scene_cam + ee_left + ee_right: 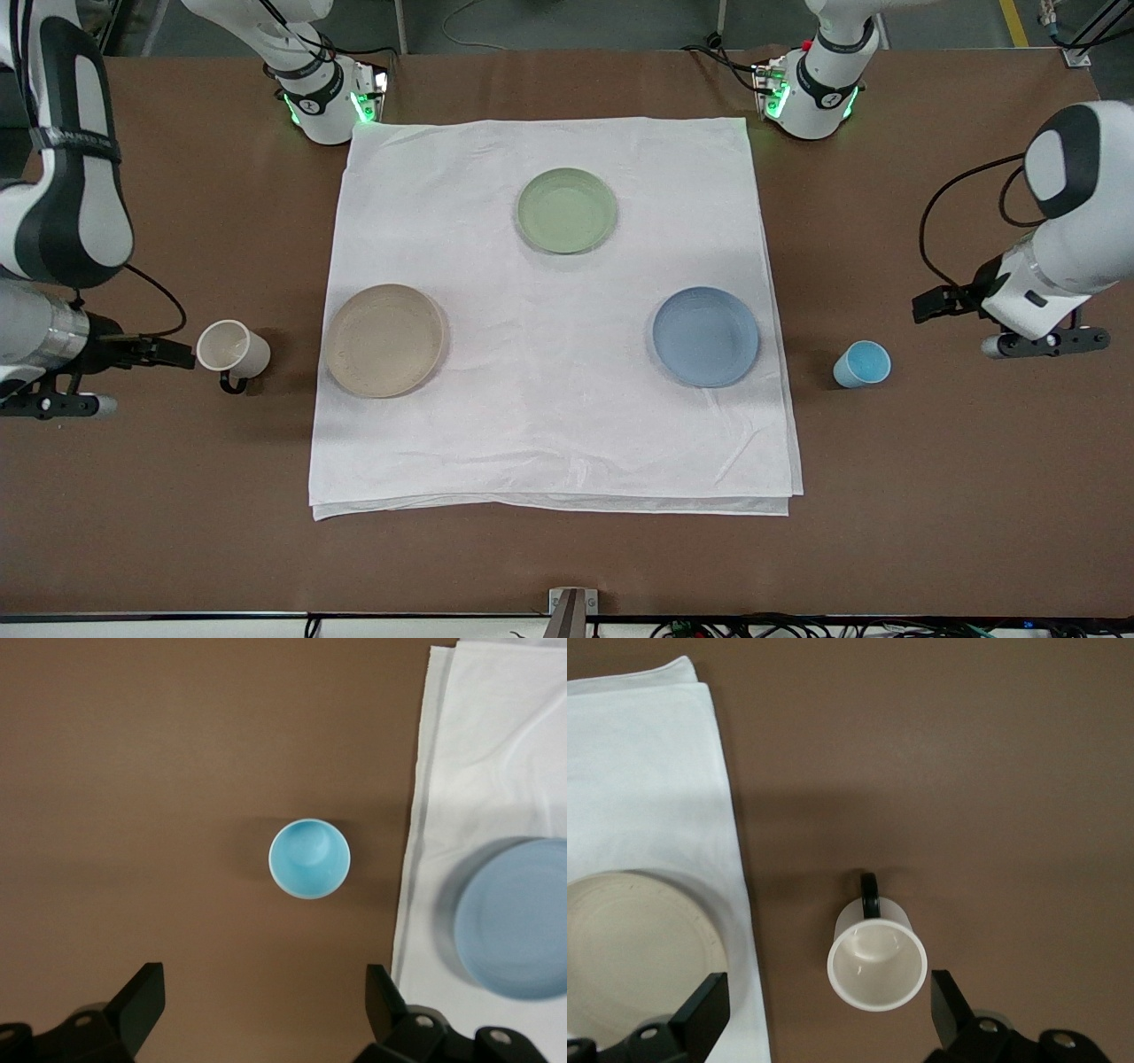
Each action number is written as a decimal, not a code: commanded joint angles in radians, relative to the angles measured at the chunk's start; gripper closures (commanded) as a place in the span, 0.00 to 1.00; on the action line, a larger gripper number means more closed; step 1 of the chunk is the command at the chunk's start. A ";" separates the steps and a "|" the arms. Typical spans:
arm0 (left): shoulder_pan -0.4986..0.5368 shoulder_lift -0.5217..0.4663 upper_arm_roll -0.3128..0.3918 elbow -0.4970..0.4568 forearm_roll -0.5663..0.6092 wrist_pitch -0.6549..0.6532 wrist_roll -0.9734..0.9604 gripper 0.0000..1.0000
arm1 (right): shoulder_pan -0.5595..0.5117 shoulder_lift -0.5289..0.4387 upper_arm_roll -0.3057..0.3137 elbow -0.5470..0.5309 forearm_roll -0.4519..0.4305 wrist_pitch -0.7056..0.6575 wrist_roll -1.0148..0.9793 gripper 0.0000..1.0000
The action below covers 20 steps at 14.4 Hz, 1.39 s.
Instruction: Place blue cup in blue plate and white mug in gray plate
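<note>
Next, my right gripper grabs the white mug by its black handle (233, 383) to set the white mug in the beige plate (384, 339).
The blue cup (861, 364) stands upright on the bare brown table, beside the cloth at the left arm's end. It also shows in the left wrist view (309, 858). The blue plate (706, 336) (516, 918) lies on the cloth beside it. My left gripper (932, 305) (264, 992) is open and empty, over bare table beside the cup. The white mug (232, 347) (877, 964) stands on the right arm's side, its black handle toward the front camera. The beige plate (384, 339) (633, 948) lies on the cloth beside it. My right gripper (164, 353) (828, 992) is open, high over the table, well short of the mug.
A white cloth (549, 425) covers the middle of the brown table. A sage-green plate (567, 210) lies on it nearer the robots' bases. A small bracket (571, 607) sits at the table's front edge.
</note>
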 commanded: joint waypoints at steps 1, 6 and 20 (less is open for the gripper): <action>0.007 0.027 -0.003 -0.137 0.020 0.201 -0.017 0.01 | -0.016 0.011 -0.001 -0.184 -0.001 0.251 -0.004 0.00; 0.030 0.174 -0.005 -0.185 0.020 0.440 -0.019 0.25 | -0.024 0.064 -0.001 -0.356 0.002 0.520 -0.005 0.13; 0.022 0.037 -0.117 -0.151 0.009 0.259 -0.071 1.00 | 0.175 -0.079 0.017 -0.289 0.118 0.158 0.404 1.00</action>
